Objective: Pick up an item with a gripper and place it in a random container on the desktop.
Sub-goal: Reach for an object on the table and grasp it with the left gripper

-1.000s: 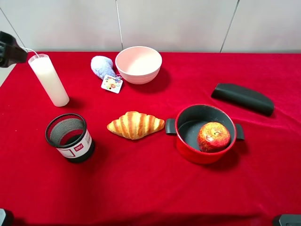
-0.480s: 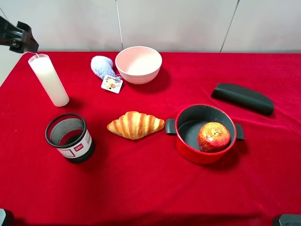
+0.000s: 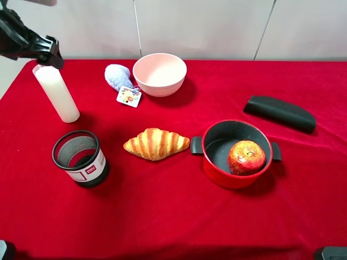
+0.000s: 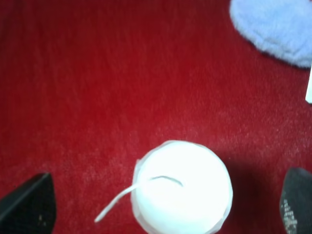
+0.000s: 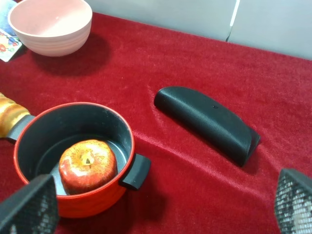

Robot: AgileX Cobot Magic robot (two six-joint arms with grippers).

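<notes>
My left gripper grabs the white candle by its wick end (image 3: 45, 72) next, to stand it in the black mesh cup (image 3: 80, 158).
The tall white candle (image 3: 57, 95) stands upright at the far left of the red cloth desktop (image 3: 162, 216). My left gripper (image 3: 44, 55) hovers right over its top, open. In the left wrist view (image 4: 163, 207) the two dark fingertips (image 4: 27, 204) stand wide on either side of the candle's top (image 4: 183, 187) and wick, not touching it. The black mesh cup (image 3: 80, 158) with a white-and-red label stands empty in front of the candle. My right gripper (image 5: 161, 204) is open and empty above the cloth near the red pot.
A croissant (image 3: 156, 143) lies mid-table. A red pot (image 3: 236, 154) holds an apple (image 3: 246, 157). A pink bowl (image 3: 159, 73) and a pale-blue plush toy (image 3: 117, 77) sit at the back. A black case (image 3: 279, 112) lies at the right.
My left gripper has moved from the left edge rightward to over the candle's top. The candle and everything else have stayed put.
</notes>
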